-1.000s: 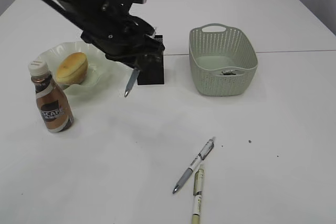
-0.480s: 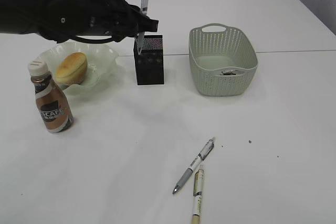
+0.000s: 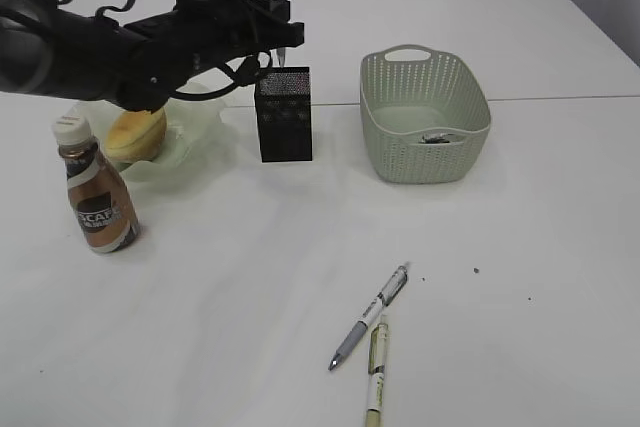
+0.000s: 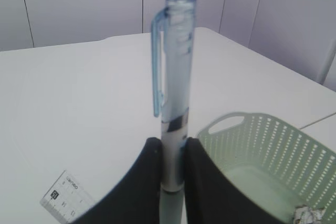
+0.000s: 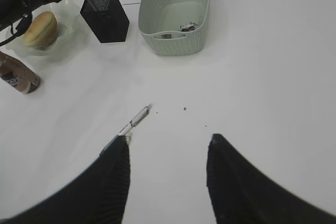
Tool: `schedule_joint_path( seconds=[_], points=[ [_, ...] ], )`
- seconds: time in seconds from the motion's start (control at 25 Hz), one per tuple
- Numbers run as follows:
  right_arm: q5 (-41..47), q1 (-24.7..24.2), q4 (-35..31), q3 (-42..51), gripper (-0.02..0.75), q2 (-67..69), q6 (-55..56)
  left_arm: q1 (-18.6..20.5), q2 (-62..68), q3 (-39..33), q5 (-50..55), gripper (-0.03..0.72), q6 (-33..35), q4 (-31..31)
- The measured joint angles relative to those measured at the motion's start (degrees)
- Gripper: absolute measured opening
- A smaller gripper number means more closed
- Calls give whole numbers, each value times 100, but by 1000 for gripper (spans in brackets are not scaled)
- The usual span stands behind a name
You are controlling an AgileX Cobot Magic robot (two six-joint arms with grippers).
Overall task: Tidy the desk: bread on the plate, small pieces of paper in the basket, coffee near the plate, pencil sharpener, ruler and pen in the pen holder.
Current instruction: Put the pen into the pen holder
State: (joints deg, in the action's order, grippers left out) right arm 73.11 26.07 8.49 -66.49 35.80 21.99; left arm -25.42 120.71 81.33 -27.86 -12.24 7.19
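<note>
My left gripper needs to lower the clear blue pen into the holder before letting go. The pen's lower end is still above the rim of the black mesh holder [image 3: 283, 113].
My left gripper [image 3: 272, 35] is shut on a clear blue pen [image 4: 176, 77], held upright just above and behind the black mesh pen holder [image 3: 283, 113]. Bread [image 3: 136, 129] lies on the wavy plate [image 3: 196, 113], and the coffee bottle [image 3: 96, 192] stands in front of it. Paper scraps [image 3: 435, 136] lie in the green basket [image 3: 425, 112]. Two more pens [image 3: 370, 315] [image 3: 376, 372] lie on the table's near side. A clear ruler [image 4: 65, 198] stands in the holder. My right gripper [image 5: 168, 142] hangs open above the table, next to a loose pen [image 5: 134, 121]. The pencil sharpener is out of view.
The left arm [image 3: 90, 42] stretches over the plate from the left. A seam between table panels [image 3: 560, 99] runs behind the basket. Small dark specks [image 3: 476, 270] dot the table to the right of the loose pens.
The left arm turned the pen from pointing down beside the holder to upright and raised it above the holder. The right gripper and the loose pens stayed put.
</note>
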Motion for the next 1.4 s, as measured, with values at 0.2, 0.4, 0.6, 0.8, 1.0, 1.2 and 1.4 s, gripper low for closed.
schedule_joint_path(
  seconds=[0.2,0.4,0.6,0.8,1.0,1.2,1.4],
  points=[
    [0,0,23,0,354,0,0,19,607,621,-28,66,0,0],
    [0,0,70,0,354,0,0,19,1088,1136,-37,67,0,0],
    [0,0,170,0,354,0,0,31,1388,1331,-16,67,0,0],
    [0,0,312,0,354,0,0,89,1465,1331,179,68,0,0],
    [0,0,464,0,354,0,0,153,1478,1341,261,68,0,0],
    [0,0,475,0,354,0,0,162,1478,1341,299,70,0,0],
    [0,0,498,0,354,0,0,162,1478,1341,471,83,0,0]
  ],
)
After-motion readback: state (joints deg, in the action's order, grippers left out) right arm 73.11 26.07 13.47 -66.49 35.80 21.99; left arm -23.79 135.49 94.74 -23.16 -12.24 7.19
